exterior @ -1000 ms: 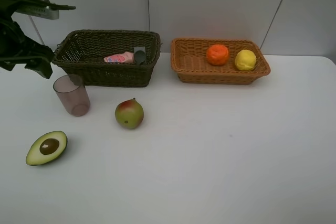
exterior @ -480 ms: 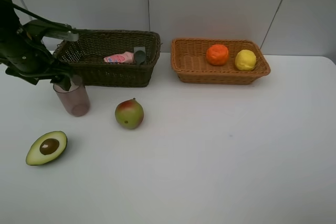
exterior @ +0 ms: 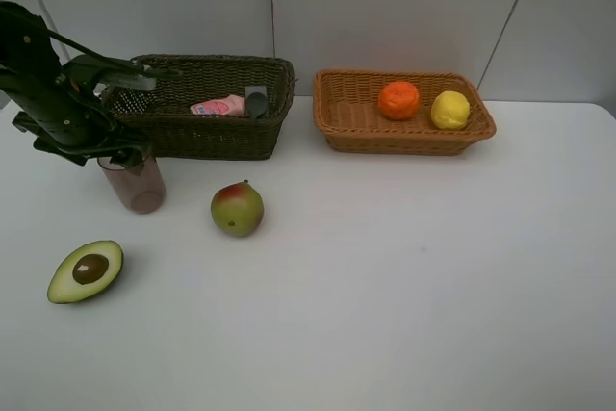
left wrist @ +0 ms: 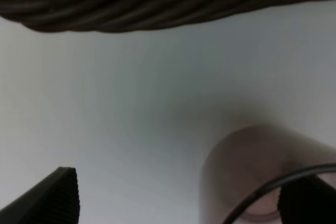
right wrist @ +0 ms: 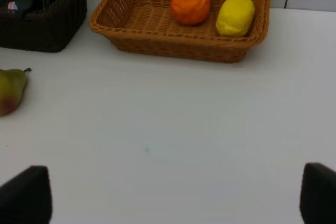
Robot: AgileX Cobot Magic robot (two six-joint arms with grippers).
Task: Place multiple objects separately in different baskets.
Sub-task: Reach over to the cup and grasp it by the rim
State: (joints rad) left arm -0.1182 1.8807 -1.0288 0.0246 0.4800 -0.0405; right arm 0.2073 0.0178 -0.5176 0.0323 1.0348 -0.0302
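Note:
The left gripper should close now and would hold the cup: its fingers are on both sides of the mauve cup's side (exterior: 116, 177) (left wrist: 208, 195), one down inside the cup and one over the white table.
My left gripper (exterior: 128, 152) hovers open just over the rim of the translucent mauve cup (exterior: 135, 186), in front of the dark basket (exterior: 197, 132). In the left wrist view the left gripper (left wrist: 184, 200) is wide open; the cup (left wrist: 247, 166) sits off-centre, against one finger. The pear-like fruit (exterior: 237, 209) and halved avocado (exterior: 86, 271) lie on the table. A small pink bottle (exterior: 218, 106) and black pump bottle (exterior: 256, 101) are in the dark basket. The orange (exterior: 398, 100) and lemon (exterior: 449, 110) rest in the tan basket (exterior: 404, 141). My right gripper (right wrist: 170, 198) is open over bare table.
The white table (exterior: 414, 286) runs wide to the front and right. A white panelled wall stands right behind both baskets. In the right wrist view the tan basket (right wrist: 173, 45), the pear-like fruit (right wrist: 9, 92) and a corner of the dark basket (right wrist: 47, 24) lie ahead.
My left arm has swung right and down from the far left edge to above the mauve cup. The objects have not moved.

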